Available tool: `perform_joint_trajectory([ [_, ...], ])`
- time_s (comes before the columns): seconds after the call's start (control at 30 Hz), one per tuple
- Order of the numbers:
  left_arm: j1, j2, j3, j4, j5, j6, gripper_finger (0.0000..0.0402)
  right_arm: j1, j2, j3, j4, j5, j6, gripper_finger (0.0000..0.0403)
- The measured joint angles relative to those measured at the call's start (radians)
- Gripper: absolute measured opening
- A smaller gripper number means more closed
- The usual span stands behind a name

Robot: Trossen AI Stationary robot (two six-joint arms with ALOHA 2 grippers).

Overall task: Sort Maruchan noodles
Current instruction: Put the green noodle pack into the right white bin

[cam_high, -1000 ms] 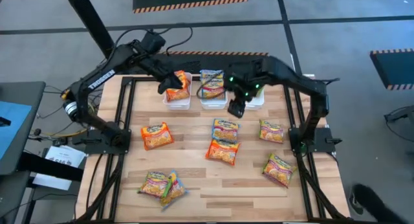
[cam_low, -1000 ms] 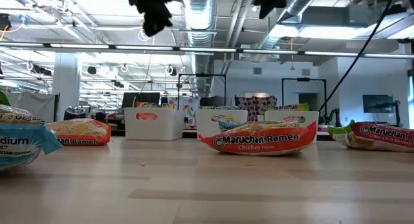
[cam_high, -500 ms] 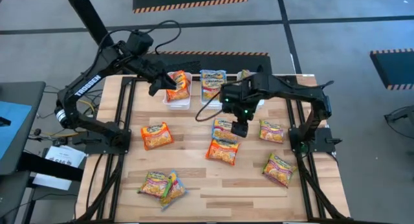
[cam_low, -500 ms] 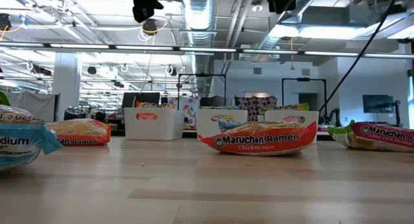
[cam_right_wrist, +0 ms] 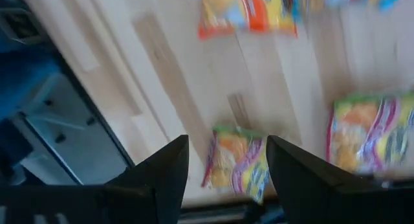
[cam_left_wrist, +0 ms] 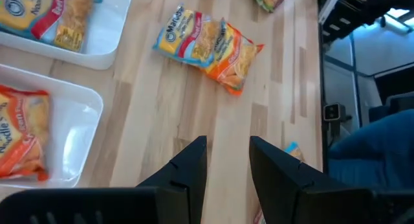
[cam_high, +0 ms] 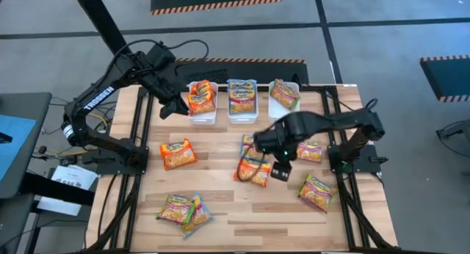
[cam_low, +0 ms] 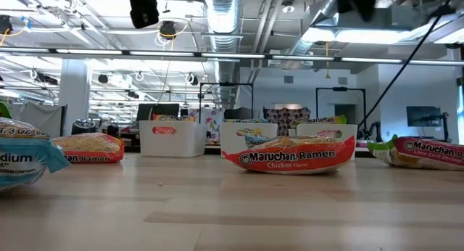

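The green-pink packet needs to go into the bin with its match, so next my right gripper should grab the packet by its middle.
Three white bins stand at the table's far edge: the left one holds an orange packet, the middle one a blue packet, the right one a green-pink packet. Several more Maruchan noodles packets lie flat on the wood, among them an orange one and a green-pink one. My left gripper hangs open and empty just left of the left bin. My right gripper hangs open and empty high over the table's middle, with a green-pink packet far below it.
An orange packet lies at mid left and two packets near the front left corner. Black frame rails run along the table's left and right sides. Bare wood lies along the near edge at centre.
My right gripper has swung from over the bins toward the table's near edge and come down, and now hangs over the packets in the middle. My left gripper has drawn back from over the left bin toward the table's left edge. No packet has moved.
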Motion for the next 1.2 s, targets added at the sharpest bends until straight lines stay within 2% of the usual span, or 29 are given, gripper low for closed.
perform_joint_trajectory([
  [0.53, 0.000, 0.000, 0.000, -0.004, -0.001, -0.016, 0.0100, 0.212, -0.166, -0.383, 0.033, 0.052, 0.472, 0.0232],
  [0.93, 0.000, 0.001, 0.000, -0.004, -0.001, -0.041, 0.0100, 0.383, -0.245, -0.605, 0.167, 0.022, 0.712, 0.0232],
  [1.2, 0.000, 0.001, 0.000, -0.004, -0.002, -0.053, 0.0100, 0.462, -0.255, -0.763, 0.370, -0.024, 0.812, 0.0232],
])
